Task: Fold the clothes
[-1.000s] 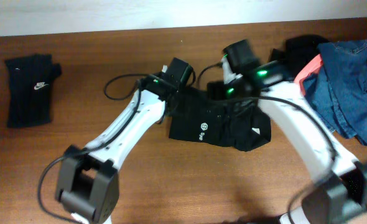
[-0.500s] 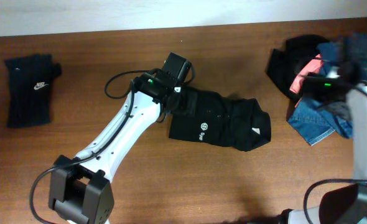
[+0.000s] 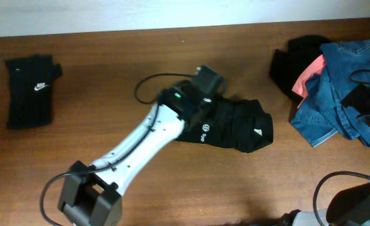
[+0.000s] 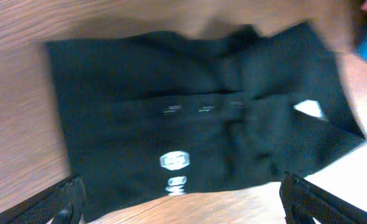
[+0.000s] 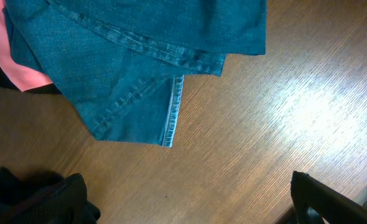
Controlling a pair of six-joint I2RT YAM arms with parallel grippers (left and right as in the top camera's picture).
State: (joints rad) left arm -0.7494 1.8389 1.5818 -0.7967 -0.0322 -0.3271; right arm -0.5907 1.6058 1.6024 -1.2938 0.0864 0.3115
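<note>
My left gripper takes hold of the shirt's hem end, away from the collar, next, to draw and turn the black shirt (image 3: 238,125) flat for folding.
The clothes lie in three places. A folded black shirt (image 3: 238,125) with a small white round logo (image 3: 205,129) is at the table's middle. It fills the left wrist view, black shirt (image 4: 190,106). My left gripper (image 4: 183,211) hovers open over its near edge, one finger on each side and nothing between them. A black swoosh-marked piece (image 3: 29,91) lies folded at the far left. Blue denim (image 3: 338,88), a coral-pink piece (image 3: 310,74) and a black piece (image 3: 291,59) are heaped at the right. My right gripper (image 5: 186,205) is open over bare wood beside the denim (image 5: 140,56).
The left arm (image 3: 141,141) crosses the table from the front left to the shirt, with a cable loop (image 3: 148,85) behind it. The wooden table (image 3: 110,50) meets a pale wall at the back. The right arm shows only at the right edge.
My right arm has drawn back from the black shirt to the right edge, by the denim heap. My left gripper has shifted right, farther over the shirt. The shirt lies as before.
</note>
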